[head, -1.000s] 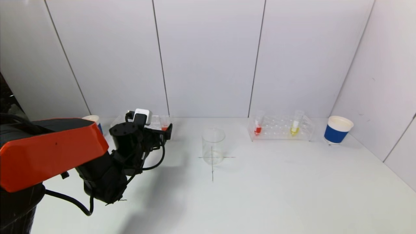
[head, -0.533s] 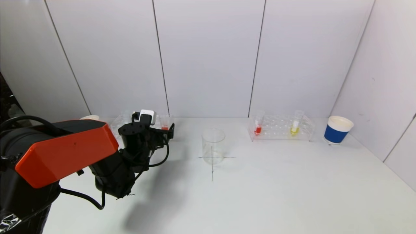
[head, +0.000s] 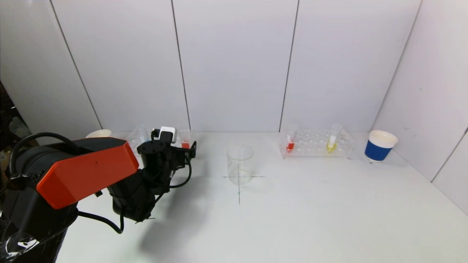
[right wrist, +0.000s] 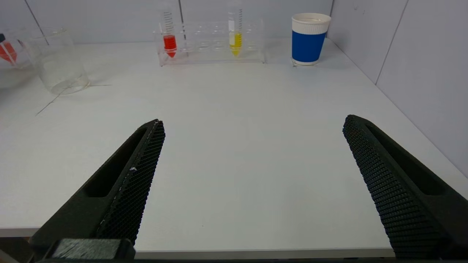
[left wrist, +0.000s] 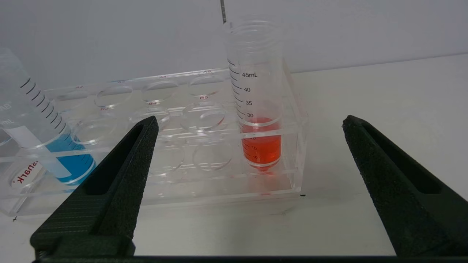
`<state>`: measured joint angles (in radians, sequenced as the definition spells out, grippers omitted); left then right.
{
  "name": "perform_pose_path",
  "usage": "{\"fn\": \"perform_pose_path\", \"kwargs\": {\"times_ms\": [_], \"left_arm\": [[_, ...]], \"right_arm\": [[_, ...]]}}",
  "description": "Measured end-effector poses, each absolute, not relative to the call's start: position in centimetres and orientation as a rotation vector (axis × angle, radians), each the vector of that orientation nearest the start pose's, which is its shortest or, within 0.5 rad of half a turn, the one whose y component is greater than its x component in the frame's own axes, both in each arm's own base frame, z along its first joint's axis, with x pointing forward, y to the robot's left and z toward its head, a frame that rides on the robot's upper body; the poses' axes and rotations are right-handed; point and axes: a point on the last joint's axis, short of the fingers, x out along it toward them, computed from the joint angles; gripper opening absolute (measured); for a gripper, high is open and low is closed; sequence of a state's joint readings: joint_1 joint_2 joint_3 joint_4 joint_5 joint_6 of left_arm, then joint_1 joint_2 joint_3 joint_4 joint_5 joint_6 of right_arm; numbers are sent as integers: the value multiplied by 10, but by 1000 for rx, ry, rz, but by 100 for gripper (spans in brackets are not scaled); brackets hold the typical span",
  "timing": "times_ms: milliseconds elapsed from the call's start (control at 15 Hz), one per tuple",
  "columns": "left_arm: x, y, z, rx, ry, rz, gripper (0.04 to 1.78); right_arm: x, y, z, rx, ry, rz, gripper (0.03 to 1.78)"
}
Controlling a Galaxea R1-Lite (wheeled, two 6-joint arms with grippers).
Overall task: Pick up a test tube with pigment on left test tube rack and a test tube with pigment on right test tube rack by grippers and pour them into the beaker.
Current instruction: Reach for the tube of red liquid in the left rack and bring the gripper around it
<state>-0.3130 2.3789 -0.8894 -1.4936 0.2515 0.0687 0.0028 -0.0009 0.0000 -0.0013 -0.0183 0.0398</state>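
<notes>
My left gripper should grab the tube's exposed upper section below the tube's rim (left wrist: 255, 65), because the clear rack surrounds the lower half of the red tube (left wrist: 260, 142).
The left clear rack (head: 161, 140) holds a tube of red pigment (head: 185, 141) at its right end and a tube of blue pigment (head: 143, 137). My left gripper (head: 187, 148) is open just in front of the rack. In the left wrist view the red tube (left wrist: 260, 142) stands between and beyond my open fingers (left wrist: 139, 153), untouched, and the blue tube (left wrist: 69, 164) leans at the side. The empty glass beaker (head: 239, 164) stands mid-table. The right rack (head: 316, 145) holds a red tube (head: 290, 141) and a yellow tube (head: 332, 141). My right gripper (right wrist: 252, 122) is open and empty over the table's front edge.
A blue paper cup (head: 379, 146) stands right of the right rack. Another paper cup (head: 98, 133) sits behind my left arm. White walls close the back and the right side. A black cross (head: 239, 182) is drawn under the beaker.
My left arm has moved forward and a little right toward the left rack, bringing the open gripper closer to the red tube. Nothing else has moved.
</notes>
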Motion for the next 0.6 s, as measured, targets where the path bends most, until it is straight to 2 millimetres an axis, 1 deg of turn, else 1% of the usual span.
{"fn": "perform_pose_path", "kwargs": {"times_ms": [333, 600], "left_arm": [[396, -119, 40, 67, -13, -54, 176], [405, -119, 47, 61, -41, -45, 176]], "right_arm": [[-23, 0, 76, 39, -2, -15, 177], [-23, 0, 76, 39, -2, -15, 177]]}}
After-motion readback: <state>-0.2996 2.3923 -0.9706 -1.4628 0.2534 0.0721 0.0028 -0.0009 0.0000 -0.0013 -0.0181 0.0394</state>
